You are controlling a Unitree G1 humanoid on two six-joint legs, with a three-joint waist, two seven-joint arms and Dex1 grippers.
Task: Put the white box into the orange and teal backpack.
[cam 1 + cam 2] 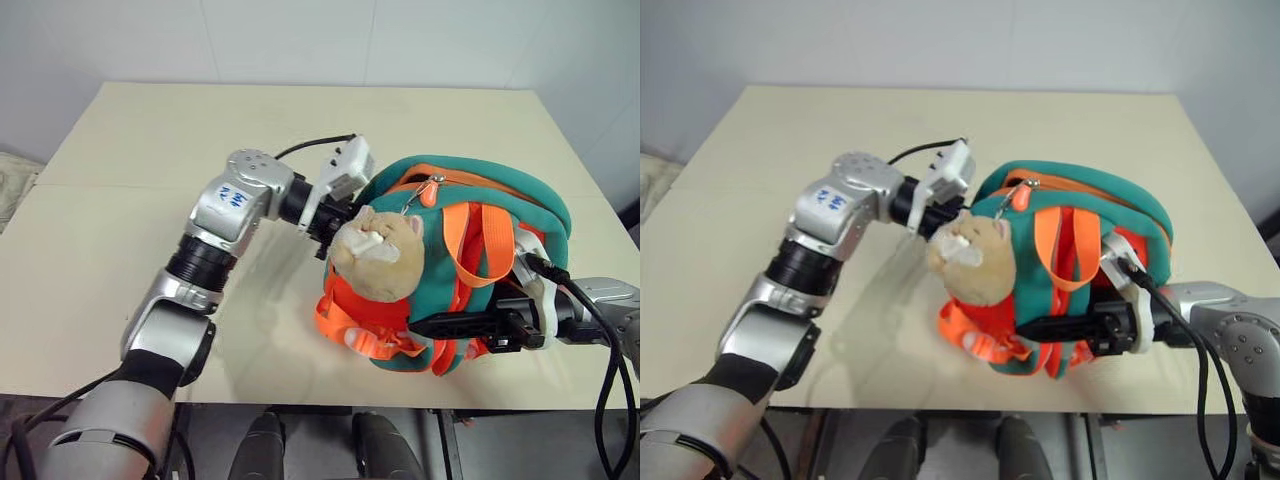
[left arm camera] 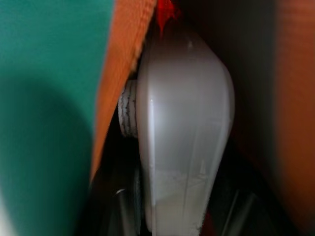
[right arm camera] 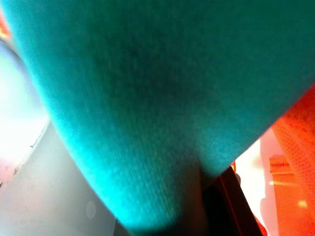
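My left gripper is ready to open now. The white box (image 2: 182, 128) is deep between the backpack's orange edges in the left wrist view, so the box would stay inside.
The orange and teal backpack (image 1: 500, 205) stands on the table's front right part, a tan plush hamster (image 1: 375, 255) hanging on its front. My left gripper (image 1: 328, 232) reaches in from the left, its fingertips hidden behind the hamster. In the left wrist view the white box (image 2: 182, 128) stands edge-on between that gripper's fingers, with teal and orange fabric close on both sides. At the backpack's lower front, my right gripper (image 1: 430, 325) lies level and is shut on the teal fabric, one finger's tip showing in front of it.
The beige table (image 1: 150, 130) stretches bare to the left of and behind the backpack. Its front edge runs just below the backpack. Loose orange webbing straps (image 1: 345, 325) spill onto the table under the hamster.
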